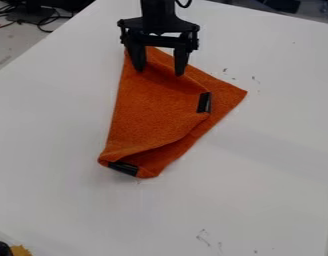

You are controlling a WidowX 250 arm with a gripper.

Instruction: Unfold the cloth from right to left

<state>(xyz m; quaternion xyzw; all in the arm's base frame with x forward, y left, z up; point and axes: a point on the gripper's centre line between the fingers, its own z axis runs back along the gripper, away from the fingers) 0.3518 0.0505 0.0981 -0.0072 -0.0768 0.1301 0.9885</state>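
The gripper grabs the upper layer's black-striped corner next. That grab serves to unfold the cloth [146, 117] off its lower layer.
My gripper [158, 71] hangs down over the upper part of the orange cloth [146, 117], its two fingers wide apart with nothing held between them. The cloth lies folded over itself on the white table, its narrow end at the top under the gripper and one corner out to the right. A loose upper layer has a black strip [204, 102] at its right edge. Another black strip [123, 168] shows at the bottom left, beside an open fold. Whether the fingertips touch the cloth, I cannot tell.
The white table [273, 165] extends around the cloth, with small dark marks on its surface. At the bottom left corner sits a black and yellow object [18, 250]. Dark cables [40, 22] lie beyond the table's upper left edge.
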